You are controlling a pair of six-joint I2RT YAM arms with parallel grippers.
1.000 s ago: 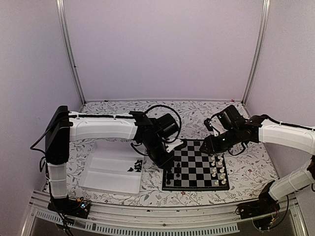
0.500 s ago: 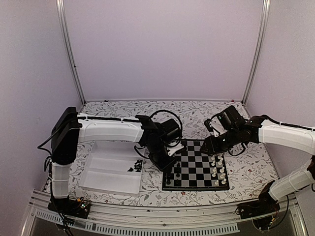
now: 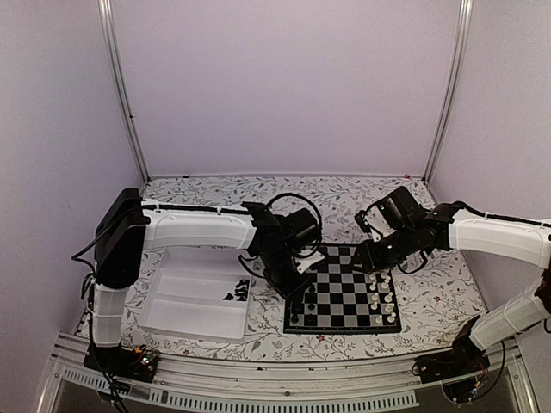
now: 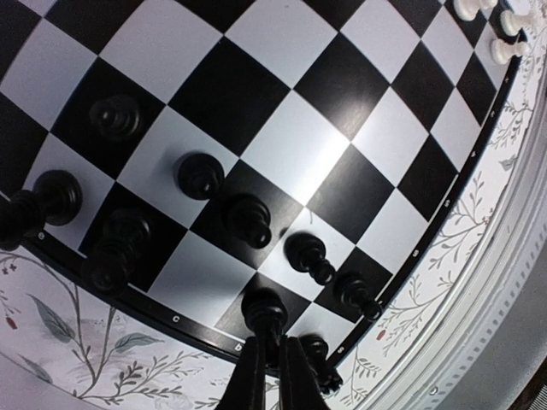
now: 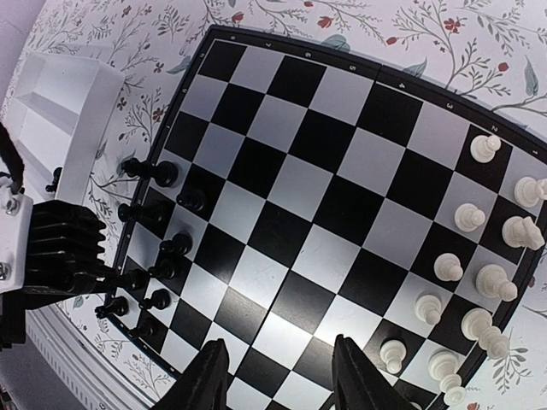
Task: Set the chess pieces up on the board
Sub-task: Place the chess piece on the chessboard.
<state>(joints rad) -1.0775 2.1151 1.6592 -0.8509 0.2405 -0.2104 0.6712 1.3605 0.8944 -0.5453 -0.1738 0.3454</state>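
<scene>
The black chess piece's base is upright in the dark edge square and would stand, so I need to open my left gripper.
My left gripper [image 4: 272, 348] is shut on a black chess piece [image 4: 265, 309] and holds it over a dark square at the board's [image 4: 291, 145] left edge. In the top view the left gripper [image 3: 300, 284] is at the board's [image 3: 344, 301] left side. Several other black pieces [image 4: 248, 220] stand in the two edge rows. My right gripper [image 5: 282, 380] is open and empty above the board [image 5: 333, 196]. In the top view the right gripper [image 3: 368, 256] hovers over the board's far right corner. More black pieces [image 3: 238, 292] lie in the tray.
A white shallow tray [image 3: 185, 310] lies left of the board; it also shows in the right wrist view [image 5: 60, 102]. White pieces [image 3: 383, 297] stand in two rows on the board's right side, as the right wrist view [image 5: 479, 282] also shows. The tablecloth is floral.
My left gripper has shifted slightly right and nearer over the board's left edge with the piece. The right arm has barely moved.
</scene>
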